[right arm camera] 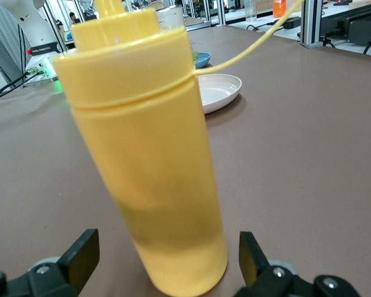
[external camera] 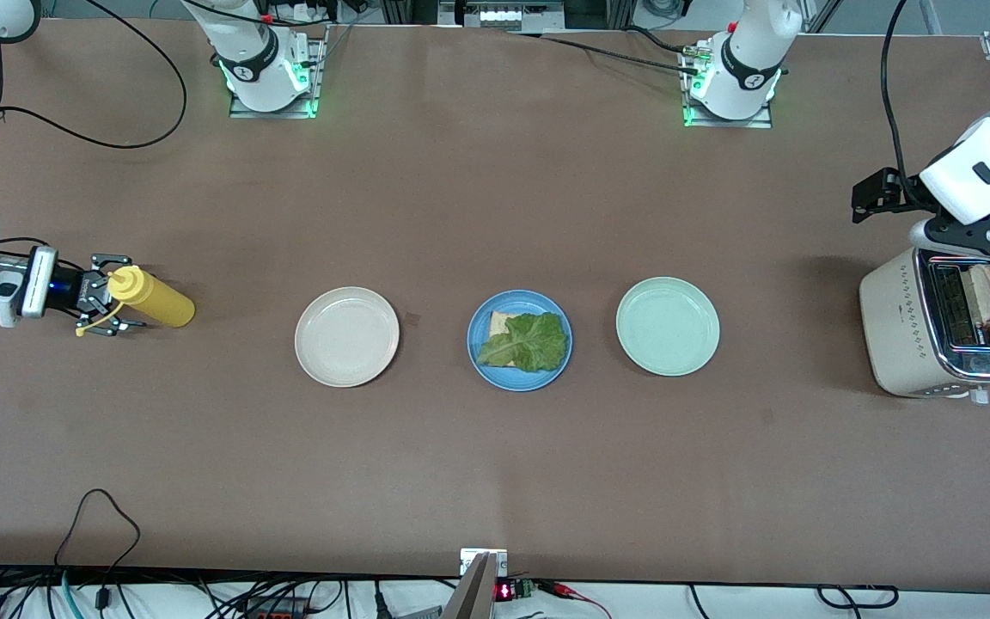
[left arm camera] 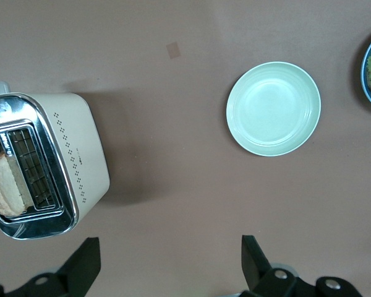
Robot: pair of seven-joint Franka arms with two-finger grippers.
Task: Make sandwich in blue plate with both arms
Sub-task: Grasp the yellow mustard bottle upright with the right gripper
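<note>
The yellow squeeze bottle is needed to squeeze sauce onto the sandwich in the blue plate, so my right gripper will grab it by its body next.
The blue plate sits mid-table, between two other plates. On it lies the sandwich as it stands: one pale bread slice under a crinkled green lettuce leaf. Another bread slice stands in a slot of the toaster. My left gripper hangs open just above the toaster. In the left wrist view its gripper frames bare table beside the toaster. My right gripper is open around a yellow squeeze bottle; in the right wrist view its gripper flanks the bottle without touching it.
A beige plate lies toward the right arm's end and a pale green plate toward the left arm's end, both bare. The toaster stands at the left arm's end of the table. Cables run along the table's near edge.
</note>
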